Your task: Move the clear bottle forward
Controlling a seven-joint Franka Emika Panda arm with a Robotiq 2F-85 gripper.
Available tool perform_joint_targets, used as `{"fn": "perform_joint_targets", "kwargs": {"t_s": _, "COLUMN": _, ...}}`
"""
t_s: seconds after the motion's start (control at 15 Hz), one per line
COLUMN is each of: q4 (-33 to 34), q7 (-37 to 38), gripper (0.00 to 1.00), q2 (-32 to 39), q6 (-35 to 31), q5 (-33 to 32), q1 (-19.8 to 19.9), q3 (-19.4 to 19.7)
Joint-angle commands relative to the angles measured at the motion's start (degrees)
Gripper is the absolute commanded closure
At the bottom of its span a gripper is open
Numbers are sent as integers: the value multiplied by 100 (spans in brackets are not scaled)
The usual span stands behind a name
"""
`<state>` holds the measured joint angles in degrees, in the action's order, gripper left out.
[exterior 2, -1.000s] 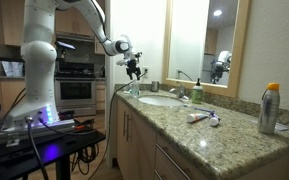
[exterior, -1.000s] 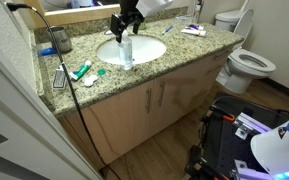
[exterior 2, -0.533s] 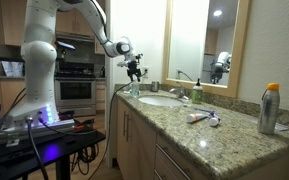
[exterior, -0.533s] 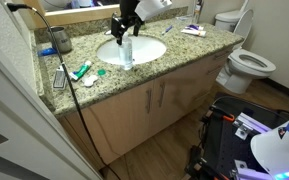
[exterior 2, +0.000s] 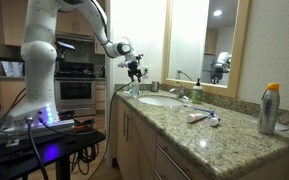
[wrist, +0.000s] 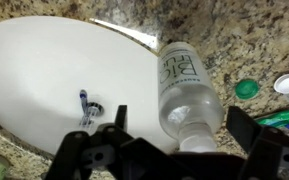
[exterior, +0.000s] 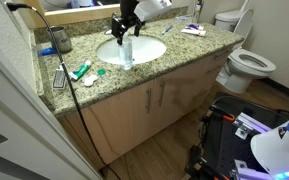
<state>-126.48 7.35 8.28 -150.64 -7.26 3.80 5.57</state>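
Note:
The robot's fingers reach past the white cap on both sides, level with the top part of the bottle, so the gripper should close on the clear bottle.
The clear bottle [exterior: 127,52] stands upright on the granite counter at the front rim of the white sink [exterior: 149,48]. It also shows in an exterior view [exterior 2: 135,89]. My gripper [exterior: 124,27] hangs just above its top, also seen in an exterior view [exterior 2: 135,70]. In the wrist view the bottle [wrist: 184,85] points up at the camera. Its neck and cap sit between the two fingers of my gripper [wrist: 179,117]. The fingers are spread wide and stand apart from the bottle on both sides.
A green bottle [exterior 2: 198,93] stands by the faucet [exterior 2: 182,77]. Tubes [exterior 2: 199,117] and a tall orange-capped can [exterior 2: 270,108] are further along the counter. Green items [exterior: 84,72] and a cup [exterior: 61,40] lie at one end. A toilet [exterior: 246,65] stands beside the vanity.

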Motion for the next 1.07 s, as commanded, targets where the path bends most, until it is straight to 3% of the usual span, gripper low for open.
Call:
{"fn": "perform_joint_targets", "kwargs": {"t_s": 0.0, "q4": 12, "q7": -1, "gripper": 0, "q2": 9, "q6": 18, "q5": -17, "q1": -16, "q3": 20}}
{"fn": "perform_joint_targets", "kwargs": {"t_s": 0.07, "q4": 9, "q7": -18, "gripper": 25, "q2": 17, "q6": 38, "q5": -15, "q1": -15, "q3": 17}}
{"fn": "perform_joint_targets", "kwargs": {"t_s": 0.13, "q4": 7, "q7": -37, "gripper": 27, "q2": 20, "q6": 74, "q5": -8, "q1": -15, "q3": 12}}
{"fn": "perform_joint_targets", "kwargs": {"t_s": 0.53, "q4": -49, "q7": -148, "gripper": 66, "q2": -9, "q6": 39, "q5": -13, "q1": -21, "q3": -10}}
{"fn": "perform_joint_targets", "kwargs": {"t_s": 0.87, "q4": -56, "q7": -371, "gripper": 66, "q2": -72, "q6": 257, "q5": 84, "q1": -12, "q3": -59}}
{"fn": "perform_joint_targets", "kwargs": {"t_s": 1.0, "q4": -233, "q7": -944, "gripper": 66, "q2": -336, "q6": 657, "q5": 248, "q1": -16, "q3": -192}}
